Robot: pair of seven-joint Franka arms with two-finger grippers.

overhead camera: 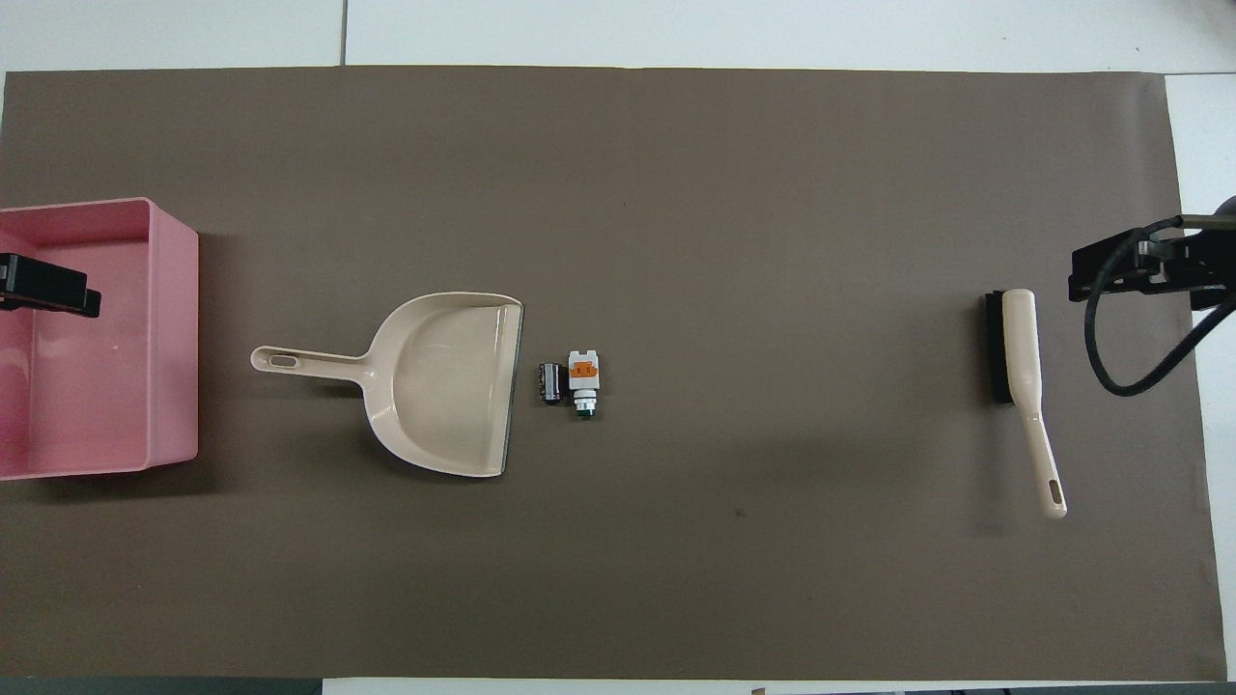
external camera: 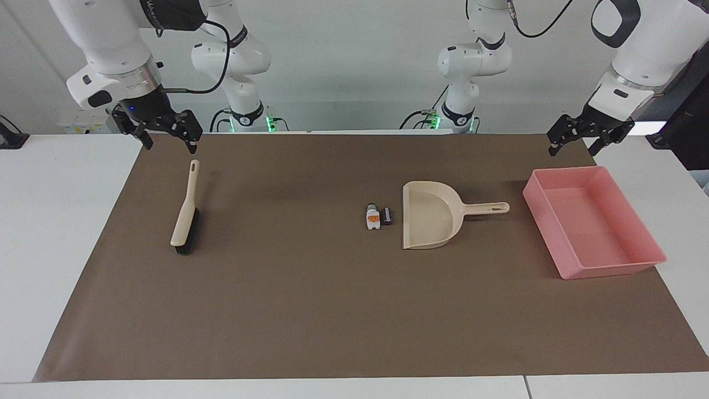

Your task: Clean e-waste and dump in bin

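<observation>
The dustpan's broad scoop is too wide for my fingers, so my left gripper needs to pick up the dustpan by its narrow handle (overhead camera: 310, 363) next.
The e-waste lies mid-mat: a white bit with an orange patch (external camera: 373, 217) (overhead camera: 585, 376) and, beside it, a dark stubby cylinder (external camera: 387, 215) (overhead camera: 551, 382), both just off the mouth of a beige dustpan (external camera: 429, 221) (overhead camera: 444, 386). The pink bin (external camera: 609, 270) (overhead camera: 174, 338) stands at the left arm's end of the mat and has nothing in it. My left gripper (external camera: 575, 148) (overhead camera: 48, 287) hangs open in the air over the inside of the bin. At the other end, my right gripper (external camera: 169, 143) (overhead camera: 1130, 270) hangs open above the bristle end of a brush (external camera: 185, 213) (overhead camera: 1024, 376). Neither gripper holds anything.
A brown mat (external camera: 310, 310) covers most of the white table. The dustpan's handle points toward the bin. The beige brush with dark bristles lies flat at the right arm's end, its handle toward the robots.
</observation>
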